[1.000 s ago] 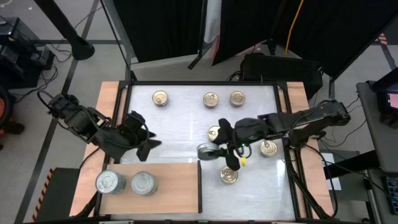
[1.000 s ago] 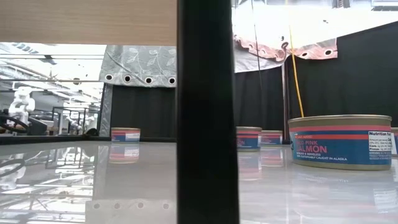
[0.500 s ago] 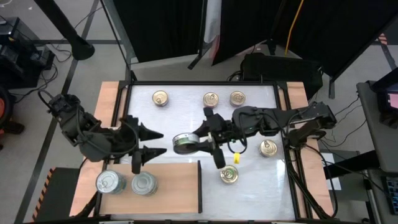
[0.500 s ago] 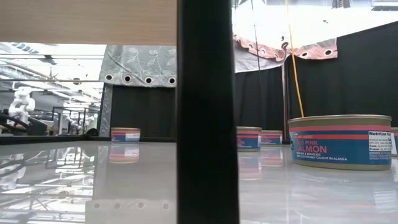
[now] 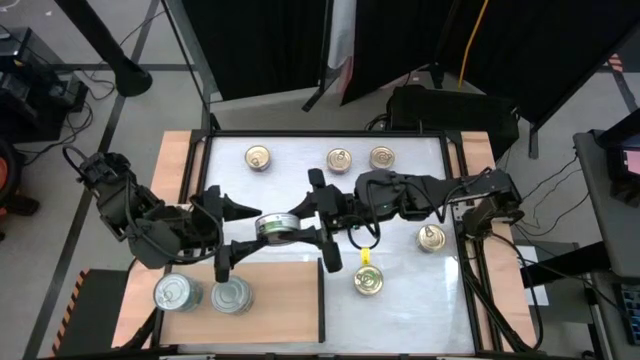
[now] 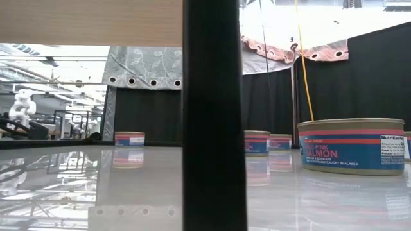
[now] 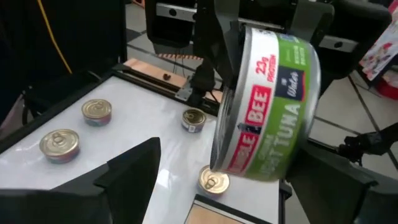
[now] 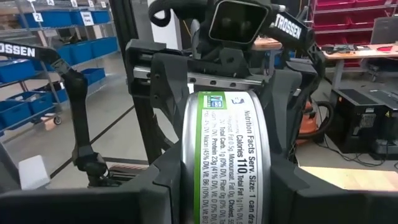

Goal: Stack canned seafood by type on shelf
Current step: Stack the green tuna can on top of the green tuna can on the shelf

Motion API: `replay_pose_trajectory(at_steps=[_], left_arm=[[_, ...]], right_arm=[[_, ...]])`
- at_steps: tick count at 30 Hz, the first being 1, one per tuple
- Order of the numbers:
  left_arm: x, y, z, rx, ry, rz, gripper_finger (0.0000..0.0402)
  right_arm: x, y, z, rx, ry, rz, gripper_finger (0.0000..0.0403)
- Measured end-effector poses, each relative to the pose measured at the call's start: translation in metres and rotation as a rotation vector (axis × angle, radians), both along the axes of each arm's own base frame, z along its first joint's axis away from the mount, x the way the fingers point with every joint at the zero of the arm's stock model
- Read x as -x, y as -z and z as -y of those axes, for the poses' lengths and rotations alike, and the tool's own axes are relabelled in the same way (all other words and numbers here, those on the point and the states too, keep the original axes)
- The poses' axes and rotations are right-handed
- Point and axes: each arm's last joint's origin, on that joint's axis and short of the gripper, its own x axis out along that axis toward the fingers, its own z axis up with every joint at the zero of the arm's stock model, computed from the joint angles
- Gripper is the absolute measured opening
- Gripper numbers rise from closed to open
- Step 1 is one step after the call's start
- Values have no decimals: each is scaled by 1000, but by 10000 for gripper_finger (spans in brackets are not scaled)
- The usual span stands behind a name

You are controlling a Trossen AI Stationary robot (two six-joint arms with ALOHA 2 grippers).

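Observation:
The fingers of my left gripper reach around the tin, one beside each flat side of the tin, so my left gripper closes on the tuna tin (image 5: 271,226) (image 7: 267,106) next.
My right gripper (image 5: 295,222) is shut on a green-labelled tuna tin (image 5: 271,226), a silver-lidded piece of the canned seafood, held high over the table's middle. My left gripper (image 5: 232,236) is open; its fingers (image 7: 134,177) stand on either side of that tin (image 7: 267,106) without touching it. The shelf (image 5: 285,305), a light-brown board at the near left, bears two silver-lidded tins (image 5: 177,293) (image 5: 231,295) on their bases. Gold-lidded tins sit on the white table (image 5: 258,157) (image 5: 340,159) (image 5: 381,157). My right gripper pinches the tuna tin between its two fingers (image 8: 165,186), one on each flat face, so the labelled wall (image 8: 227,155) shows between them. The fingers come level from the table's right side. The tin is lifted clear and stands on edge, tilted.
Two more gold-lidded tins (image 5: 432,238) (image 5: 368,281) sit at the table's near right; one of them shows large in the low view (image 6: 350,146). A dark upright post (image 6: 214,115) fills the middle of the low view. Wooden strips border the table's left and right sides.
My right gripper, already holding the tuna tin in the air, has carried it up and toward the table's left, into the gap of my left gripper. My left gripper has opened wide and rolled, rising a little.

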Motion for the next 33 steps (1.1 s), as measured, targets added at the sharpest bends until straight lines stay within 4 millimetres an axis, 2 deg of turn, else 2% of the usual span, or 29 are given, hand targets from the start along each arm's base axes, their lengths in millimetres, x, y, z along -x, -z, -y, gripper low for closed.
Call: replay_pose_trajectory(at_steps=[3, 6, 17, 21, 25, 28, 33], left_arm=[[1, 0, 1, 4, 7, 1, 324], [1, 0, 2, -2, 15, 2, 300], [1, -1, 2, -31, 30, 2, 152], [0, -3, 3, -34, 33, 13, 151], [2, -4, 3, -40, 41, 12, 150], [10, -8, 4, -47, 80, -3, 156], [34, -28, -3, -29, 134, 5, 151]], right_arm=[[-5, 2, -1, 16, -3, 2, 129], [-8, 4, -2, 16, -6, 4, 129], [-13, 3, 7, -20, 12, 18, 130], [-14, 3, 12, -31, 24, 16, 141], [-13, 4, 18, -80, 17, -13, 177], [-7, 1, 21, -141, -47, -52, 211], [19, -19, 29, -230, -124, -84, 256]])
